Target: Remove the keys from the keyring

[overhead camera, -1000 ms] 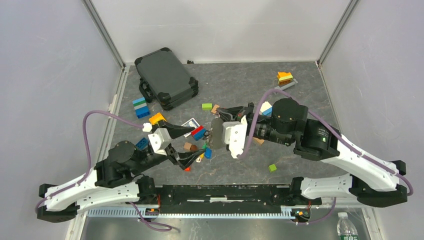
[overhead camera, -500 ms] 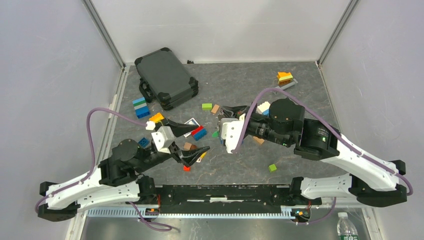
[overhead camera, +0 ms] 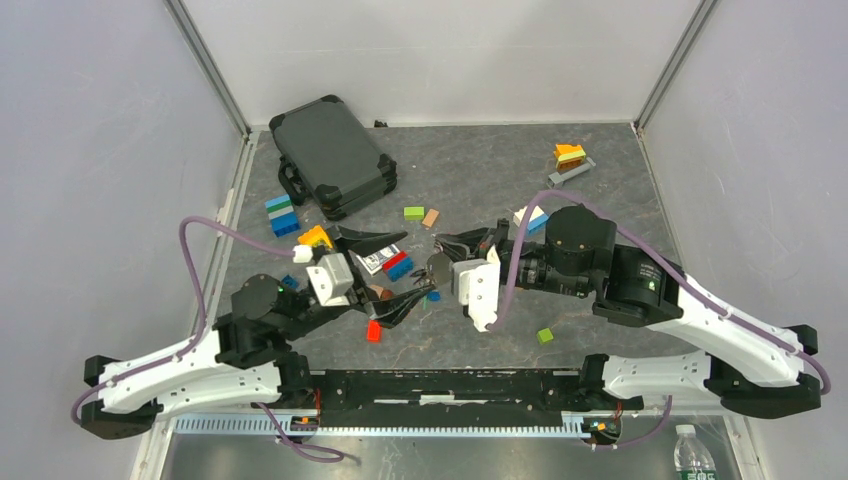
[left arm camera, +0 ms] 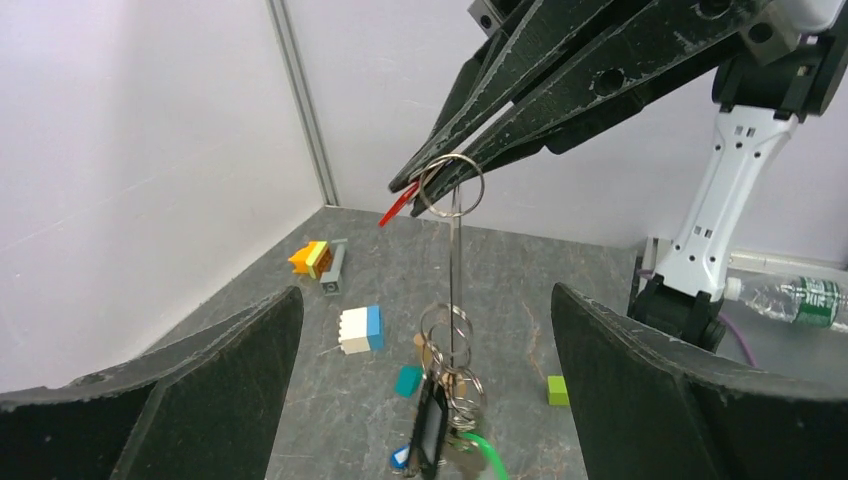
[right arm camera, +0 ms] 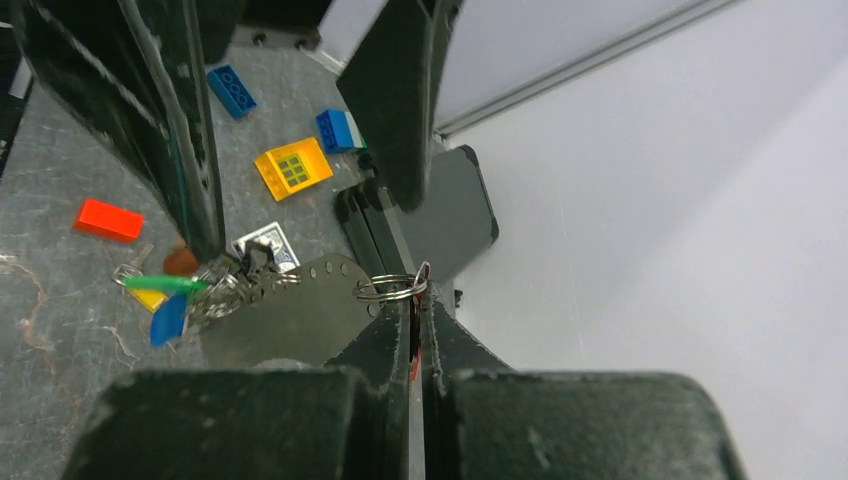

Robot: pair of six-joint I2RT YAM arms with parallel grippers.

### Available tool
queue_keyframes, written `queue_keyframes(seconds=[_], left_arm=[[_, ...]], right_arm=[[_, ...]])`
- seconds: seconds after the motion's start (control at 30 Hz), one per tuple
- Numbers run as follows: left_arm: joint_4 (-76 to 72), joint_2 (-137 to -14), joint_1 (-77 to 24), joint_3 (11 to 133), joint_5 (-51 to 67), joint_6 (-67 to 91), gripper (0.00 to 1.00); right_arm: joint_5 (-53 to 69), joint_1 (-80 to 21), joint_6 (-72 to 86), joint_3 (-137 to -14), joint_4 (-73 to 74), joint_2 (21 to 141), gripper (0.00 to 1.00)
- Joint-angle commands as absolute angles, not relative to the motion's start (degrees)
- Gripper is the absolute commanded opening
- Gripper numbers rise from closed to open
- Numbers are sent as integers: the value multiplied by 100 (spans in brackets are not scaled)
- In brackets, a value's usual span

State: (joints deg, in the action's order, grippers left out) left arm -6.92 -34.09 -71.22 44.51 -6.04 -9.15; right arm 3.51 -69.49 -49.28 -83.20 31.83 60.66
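Observation:
The left gripper will next grab the keyring's flat grey plate [left arm camera: 456,268] to remove the keys, which leaves the keyring's end ring free for taking off its key.
My right gripper [right arm camera: 418,300] is shut on the red key at the top of the keyring [right arm camera: 300,300], a long flat grey metal piece. A red sliver shows between its pads. In the left wrist view the keyring [left arm camera: 456,260] hangs straight down, edge-on, from those fingers. The keys [left arm camera: 450,420] bunch at its lower end on small rings, with green, blue and black heads showing. My left gripper [left arm camera: 425,300] is wide open, one finger on each side of the hanging keys, touching nothing. From above, both grippers meet near the table's middle around the keyring [overhead camera: 437,268].
A black case [overhead camera: 333,155] lies at the back left. A playing-card box [overhead camera: 378,260] sits under the left fingers. Loose bricks lie around: red [overhead camera: 373,330], green [overhead camera: 544,336], white-blue [overhead camera: 530,217], an orange stack [overhead camera: 570,155], a blue stack [overhead camera: 281,215].
My left gripper has opened wider and pushed forward so that its fingers straddle the hanging keys. The right gripper has shifted slightly toward the near edge, still holding the keyring.

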Motion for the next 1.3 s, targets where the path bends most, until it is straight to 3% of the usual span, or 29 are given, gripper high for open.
queue_keyframes(seconds=[0.0, 0.13, 0.23, 0.4, 0.67, 1.13, 1.27], left_arm=[[-1162, -3824, -7147, 4694, -357, -1264, 100], [-1228, -4095, -7151, 4776, -314, -1237, 99], [-1301, -4225, -7146, 4799, -232, -1177, 93], [-1476, -4367, -7146, 4816, -68, -1080, 79], [-1486, -4421, -7143, 4843, 394, -946, 45], [-778, -4306, -7140, 5004, 1051, -982, 34], [-564, -4319, -7139, 5125, 1146, -1054, 16]], right_arm=[[845, -6981, -4975, -8288, 2607, 5960, 0], [950, -6984, -4953, -8232, 2497, 5938, 0], [1014, -6983, -4948, -8186, 2446, 5902, 0], [1075, -6985, -4948, -8099, 2399, 5858, 0], [1051, -6987, -4981, -7960, 2283, 5716, 0], [995, -6985, -5315, -7842, 2252, 5516, 0], [978, -6987, -5427, -7833, 2293, 5497, 0]])
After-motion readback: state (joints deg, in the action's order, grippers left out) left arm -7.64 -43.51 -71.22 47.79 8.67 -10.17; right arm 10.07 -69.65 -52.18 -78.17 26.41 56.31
